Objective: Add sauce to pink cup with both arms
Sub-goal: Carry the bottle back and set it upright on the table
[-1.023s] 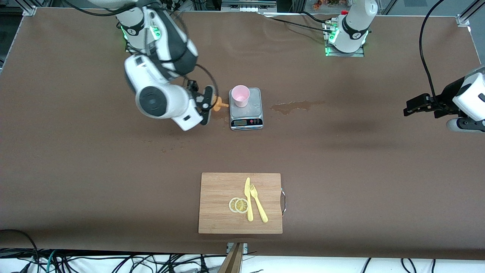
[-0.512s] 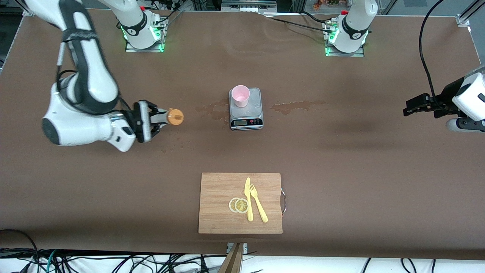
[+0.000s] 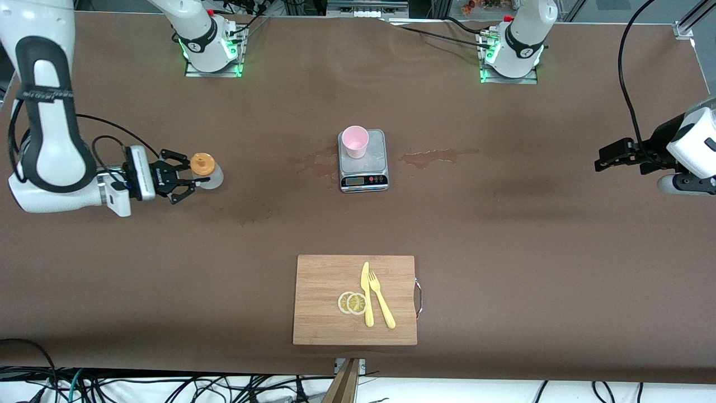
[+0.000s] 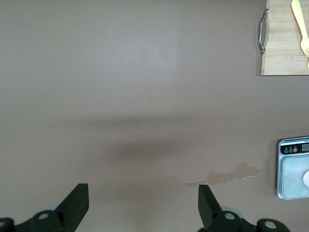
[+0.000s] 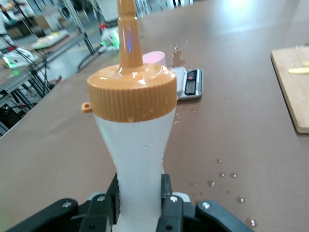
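My right gripper stays closed on the sauce bottle for now and should lower it about 11 cm before opening: the sauce bottle's base (image 3: pixel 213 182) hangs above the tabletop in the front view, so if I opened now, it would drop.
The pink cup (image 3: pixel 354 141) stands on the grey scale (image 3: pixel 363 173) at the table's middle. My right gripper (image 3: pixel 192 178) is shut on the sauce bottle (image 3: pixel 206 170) and holds it upright, low, toward the right arm's end of the table, well away from the cup. In the right wrist view the fingers (image 5: pixel 166 198) clamp the whitish bottle (image 5: pixel 137 145) below its orange cap, with the cup (image 5: pixel 155 56) and the scale (image 5: pixel 192 83) farther off. My left gripper (image 3: pixel 607 158) waits open and empty at the left arm's end; its gripper (image 4: pixel 142 203) shows wide apart over bare table.
A wooden cutting board (image 3: pixel 324 302) with lemon slices (image 3: pixel 352 303), a yellow knife (image 3: pixel 366 294) and a fork (image 3: pixel 381 299) lies nearer the front camera. Wet stains (image 3: pixel 439 157) lie beside the scale on both sides. Droplets (image 5: pixel 227 174) dot the table near the bottle.
My right arm has swung the bottle away from beside the cup toward the right arm's end of the table and turned it from tipped to upright. The left arm has not moved.
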{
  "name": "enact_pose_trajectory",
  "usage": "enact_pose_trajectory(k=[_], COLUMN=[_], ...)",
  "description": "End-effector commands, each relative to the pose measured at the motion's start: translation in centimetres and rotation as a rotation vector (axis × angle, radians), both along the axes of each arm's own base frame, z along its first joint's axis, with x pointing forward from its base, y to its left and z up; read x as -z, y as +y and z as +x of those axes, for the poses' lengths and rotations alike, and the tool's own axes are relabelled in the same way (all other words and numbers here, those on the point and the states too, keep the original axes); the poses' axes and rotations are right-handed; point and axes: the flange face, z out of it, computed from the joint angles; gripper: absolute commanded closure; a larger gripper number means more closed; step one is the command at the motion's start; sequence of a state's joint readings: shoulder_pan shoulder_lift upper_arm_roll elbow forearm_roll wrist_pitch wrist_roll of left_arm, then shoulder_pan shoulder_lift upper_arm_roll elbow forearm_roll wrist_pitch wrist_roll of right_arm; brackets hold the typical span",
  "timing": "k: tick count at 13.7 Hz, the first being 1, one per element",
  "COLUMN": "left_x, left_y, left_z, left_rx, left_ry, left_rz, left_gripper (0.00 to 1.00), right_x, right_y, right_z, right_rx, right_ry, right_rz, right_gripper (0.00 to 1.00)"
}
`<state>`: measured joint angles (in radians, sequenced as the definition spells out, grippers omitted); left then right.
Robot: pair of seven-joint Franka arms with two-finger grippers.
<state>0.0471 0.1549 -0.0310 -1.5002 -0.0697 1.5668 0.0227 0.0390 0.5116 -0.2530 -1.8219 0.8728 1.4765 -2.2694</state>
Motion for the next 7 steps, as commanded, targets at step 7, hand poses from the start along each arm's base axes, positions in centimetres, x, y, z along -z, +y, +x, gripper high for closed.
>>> enact_pose_trajectory(k=[7], left_x=[-0.5], left_y=[-0.5], left_z=[0.4], left_rx=[0.023], left_ry=[-0.007], left_rz=[-0.001], left_gripper=[0.0], right_x=[12.7], right_y=[-2.3], right_z=[-3.2], right_rx=[0.028], right_ry=[-0.014], right_rz=[0.311], right_gripper=[0.63])
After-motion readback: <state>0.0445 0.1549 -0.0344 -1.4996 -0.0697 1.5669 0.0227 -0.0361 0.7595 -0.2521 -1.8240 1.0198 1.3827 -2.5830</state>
